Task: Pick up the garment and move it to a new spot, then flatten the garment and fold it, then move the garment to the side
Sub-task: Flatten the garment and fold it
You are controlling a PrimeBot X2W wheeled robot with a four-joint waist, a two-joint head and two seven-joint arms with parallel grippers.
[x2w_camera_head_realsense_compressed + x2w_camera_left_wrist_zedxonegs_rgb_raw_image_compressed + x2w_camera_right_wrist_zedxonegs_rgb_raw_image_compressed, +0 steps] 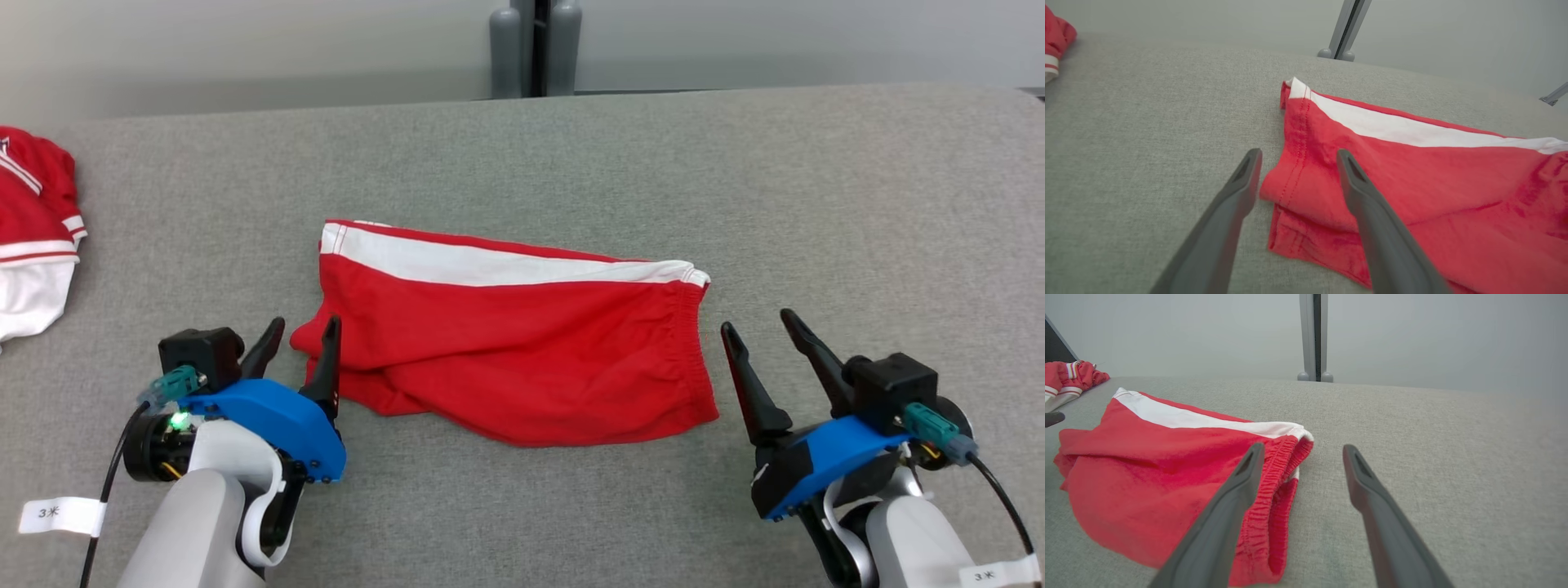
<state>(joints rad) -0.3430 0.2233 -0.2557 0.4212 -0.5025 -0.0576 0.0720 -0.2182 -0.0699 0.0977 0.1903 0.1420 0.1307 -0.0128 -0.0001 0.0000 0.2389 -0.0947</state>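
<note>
My left gripper is to grab the garment by its hem corner next. That corner puffs up off the table, while the red body lies slack.
The garment, red shorts with a white side stripe, lies folded in half on the grey table, its elastic waistband to the right. My left gripper stands open at the garment's left hem, the hem corner between its fingers and one fingertip over the cloth. My right gripper stands open just right of the waistband, holding nothing. The left wrist view shows the garment lying slack under the open fingers.
A second red and white garment lies bunched at the table's far left edge. A grey post stands behind the table's back edge. Bare grey table surface stretches to the right and behind the shorts.
</note>
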